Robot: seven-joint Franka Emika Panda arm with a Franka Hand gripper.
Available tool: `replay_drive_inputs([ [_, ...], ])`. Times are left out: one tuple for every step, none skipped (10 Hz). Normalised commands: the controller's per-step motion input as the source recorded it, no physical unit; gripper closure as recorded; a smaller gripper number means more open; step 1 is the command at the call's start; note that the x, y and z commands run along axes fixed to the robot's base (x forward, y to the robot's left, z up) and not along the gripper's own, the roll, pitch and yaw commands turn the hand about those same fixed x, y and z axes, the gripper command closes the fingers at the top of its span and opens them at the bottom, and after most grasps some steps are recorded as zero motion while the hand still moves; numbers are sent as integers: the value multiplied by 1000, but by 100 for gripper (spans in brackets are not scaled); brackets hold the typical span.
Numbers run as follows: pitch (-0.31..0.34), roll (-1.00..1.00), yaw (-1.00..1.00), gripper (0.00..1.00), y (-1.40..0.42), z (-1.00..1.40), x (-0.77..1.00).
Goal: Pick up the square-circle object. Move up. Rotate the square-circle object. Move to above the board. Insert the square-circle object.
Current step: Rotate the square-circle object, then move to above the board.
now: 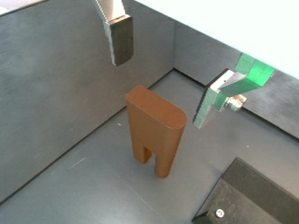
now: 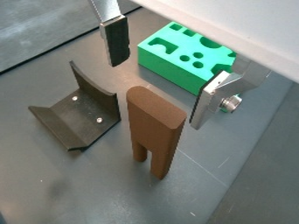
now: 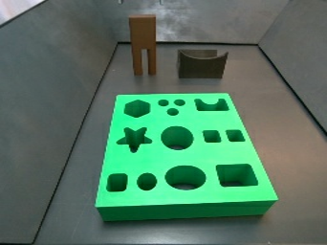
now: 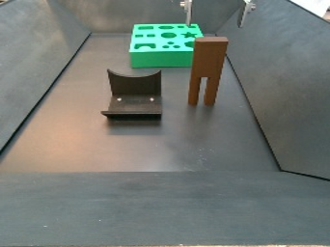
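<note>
The gripper grabs the square-circle object's solid top end (image 3: 143,26) next, which leaves its two pegs free to enter the board (image 3: 185,153).
The square-circle object (image 2: 152,131) is a tall brown block with two prongs below, standing upright on the dark floor; it shows in both wrist views (image 1: 155,129) and both side views (image 3: 141,43) (image 4: 207,69). My gripper (image 2: 165,70) hangs above it, open, one finger (image 2: 114,39) on each side of the block's top and neither touching it. Nothing is between the fingers (image 1: 121,39). The green board (image 3: 185,153) (image 4: 165,43) with its cut-out holes lies flat on the floor, apart from the block (image 2: 187,57).
The dark fixture (image 2: 76,118) with a curved notch (image 3: 201,62) (image 4: 133,96) stands close beside the block. Grey walls enclose the floor on all sides (image 4: 39,77).
</note>
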Motion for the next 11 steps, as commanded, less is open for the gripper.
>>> replay_drive_inputs([
  [49,4,162,0,0,-1000,0],
  [24,5,94,0,1,-1000,18],
  [-5,3,68,0,-1,-1000,24],
  [-25,-1,52,0,-5,-918,18],
  [-43,-6,44,0,-8,-758,13],
  [-53,-12,39,0,-8,-595,8],
  [-60,-18,35,0,-10,-434,9],
  [-58,-27,33,0,-10,-223,14],
  [-53,-33,33,100,0,0,0],
  [21,-117,308,100,-27,1000,-184],
  [25,-116,291,100,-28,1000,-187],
])
